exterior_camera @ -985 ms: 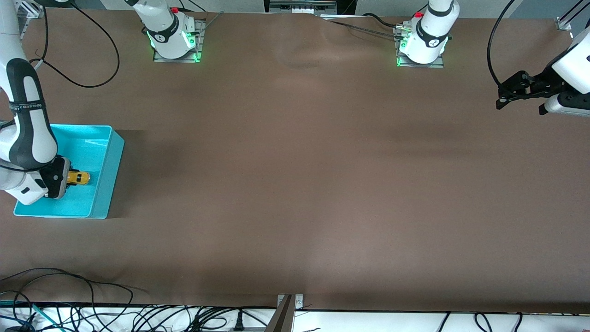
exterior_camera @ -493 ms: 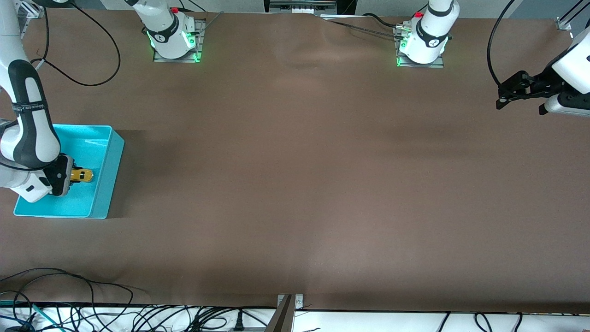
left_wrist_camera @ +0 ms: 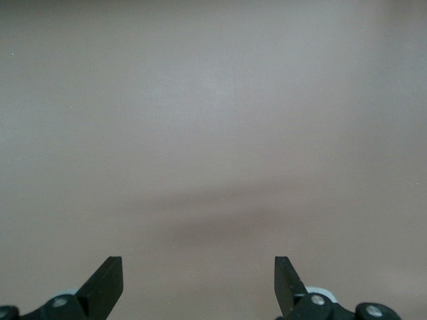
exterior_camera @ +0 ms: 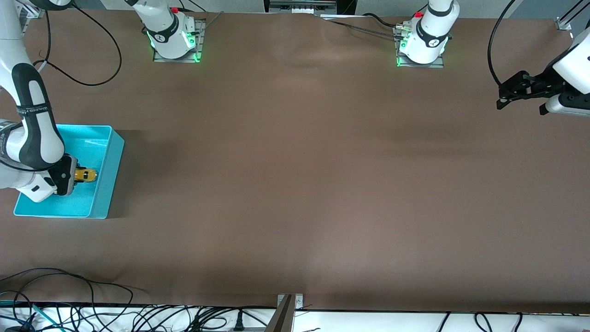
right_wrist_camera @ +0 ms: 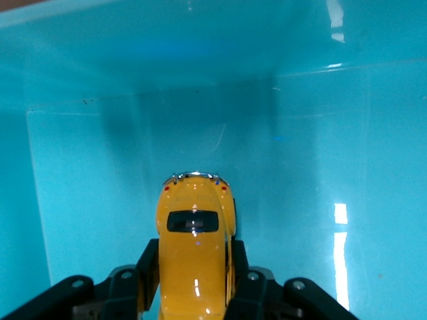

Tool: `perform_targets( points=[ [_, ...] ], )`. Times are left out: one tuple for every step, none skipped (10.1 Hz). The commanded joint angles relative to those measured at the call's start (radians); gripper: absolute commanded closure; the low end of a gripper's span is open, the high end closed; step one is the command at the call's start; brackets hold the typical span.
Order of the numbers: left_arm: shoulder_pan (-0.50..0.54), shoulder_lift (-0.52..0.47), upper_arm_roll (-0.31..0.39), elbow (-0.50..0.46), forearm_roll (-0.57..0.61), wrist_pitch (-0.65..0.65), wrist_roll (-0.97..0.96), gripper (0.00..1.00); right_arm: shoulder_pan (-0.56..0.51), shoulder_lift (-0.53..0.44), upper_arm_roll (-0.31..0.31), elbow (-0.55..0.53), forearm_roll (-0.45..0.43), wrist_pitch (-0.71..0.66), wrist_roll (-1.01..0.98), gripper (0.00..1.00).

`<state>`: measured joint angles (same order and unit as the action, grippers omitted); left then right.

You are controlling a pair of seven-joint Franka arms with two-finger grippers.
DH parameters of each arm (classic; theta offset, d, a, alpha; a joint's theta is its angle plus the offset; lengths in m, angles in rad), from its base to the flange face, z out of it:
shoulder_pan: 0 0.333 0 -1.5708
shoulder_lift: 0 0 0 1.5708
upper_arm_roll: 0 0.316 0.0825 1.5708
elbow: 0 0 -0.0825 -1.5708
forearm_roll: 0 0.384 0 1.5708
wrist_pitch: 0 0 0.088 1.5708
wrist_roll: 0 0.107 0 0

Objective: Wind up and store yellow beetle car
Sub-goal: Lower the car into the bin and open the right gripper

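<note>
The yellow beetle car [exterior_camera: 85, 175] [right_wrist_camera: 195, 257] stands low over the bin's bottom, so it is now time for my right gripper to open.
The yellow beetle car [exterior_camera: 85, 175] is inside the turquoise bin [exterior_camera: 103, 184] at the right arm's end of the table. My right gripper [exterior_camera: 77, 176] is shut on the car, its black fingers [right_wrist_camera: 148, 267] pressed against both sides of the yellow body [right_wrist_camera: 195, 253], which points toward the bin's wall [right_wrist_camera: 200, 67]. I cannot tell whether the car touches the bin's floor. My left gripper [exterior_camera: 504, 96] is open and empty, held above bare table at the left arm's end; its fingertips [left_wrist_camera: 107, 280] stand wide apart in the left wrist view.
The brown table [exterior_camera: 295, 175] spreads between the two arms. The arm bases [exterior_camera: 173, 39] stand along the table's edge farthest from the front camera. Cables [exterior_camera: 69, 295] lie along the edge nearest the front camera.
My right gripper has carried the car a little toward the bin's wall on the table's middle side. The left arm has not moved.
</note>
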<state>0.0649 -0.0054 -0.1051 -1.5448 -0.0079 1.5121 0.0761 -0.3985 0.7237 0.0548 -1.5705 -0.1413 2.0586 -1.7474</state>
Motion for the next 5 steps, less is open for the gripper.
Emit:
perform_targets(
  points=[
    [-0.011, -0.016, 0.005, -0.011, 0.025, 0.003, -0.013, 0.0, -0.014, -0.006, 0.013, -0.011, -0.017, 0.015, -0.017, 1.0],
    [-0.01, -0.016, 0.005, -0.011, 0.025, 0.003, -0.013, 0.0, -0.016, -0.006, 0.013, -0.011, -0.017, 0.015, -0.017, 1.0],
    [-0.011, -0.015, 0.005, -0.011, 0.025, 0.003, -0.013, 0.0, -0.016, -0.006, 0.013, -0.011, -0.017, 0.015, -0.017, 1.0],
    [-0.011, -0.015, 0.005, -0.011, 0.025, 0.003, -0.013, 0.0, -0.017, -0.001, 0.013, -0.011, -0.017, 0.015, -0.017, 1.0],
    [-0.011, -0.015, 0.007, -0.011, 0.026, 0.003, -0.012, 0.0, -0.02, 0.003, 0.013, -0.011, -0.018, 0.017, -0.017, 1.0]
  ],
)
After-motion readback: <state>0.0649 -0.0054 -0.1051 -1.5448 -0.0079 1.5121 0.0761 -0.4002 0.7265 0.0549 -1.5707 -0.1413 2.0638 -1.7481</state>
